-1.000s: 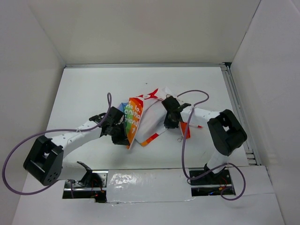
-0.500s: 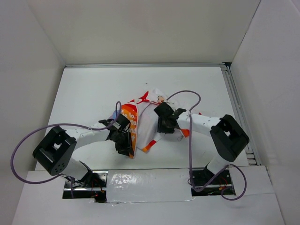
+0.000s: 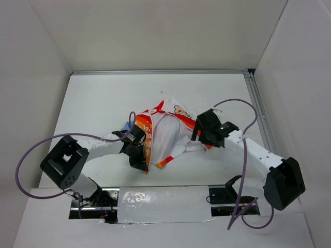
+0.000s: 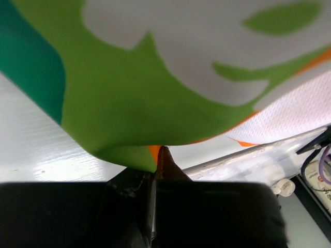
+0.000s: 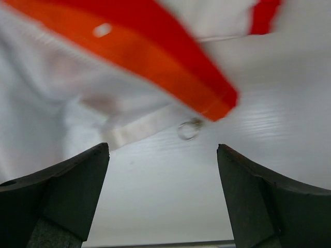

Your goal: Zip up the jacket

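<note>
The orange hem's corner is still beyond my right gripper's open fingers and closing now would miss it, so lowering about 7 cm and moving about 2 cm outward comes next, before closing on it.
The jacket [image 3: 166, 133] lies crumpled in the middle of the table, white with a rainbow panel on its left and red-orange trim. My left gripper [image 3: 139, 156] is at the jacket's near-left edge. In the left wrist view my gripper [image 4: 158, 155] has its jaws together, pinching a fold of green and orange fabric [image 4: 150, 88]. My right gripper [image 3: 199, 135] sits just off the jacket's right side. In the right wrist view that gripper [image 5: 163, 151] stands open and holds nothing. A small metal ring [image 5: 189, 129] lies on the table ahead of it, under the orange hem [image 5: 155, 57].
White walls close in the table on three sides. A metal rail [image 3: 261, 119] runs along the right edge. Purple cables loop from both arms [image 3: 31, 155]. A shiny taped strip [image 3: 160, 200] lies between the arm bases at the near edge.
My right gripper has let go of the jacket, opened wide and pulled back to the right. The left gripper slid nearer along the rainbow edge and holds it.
</note>
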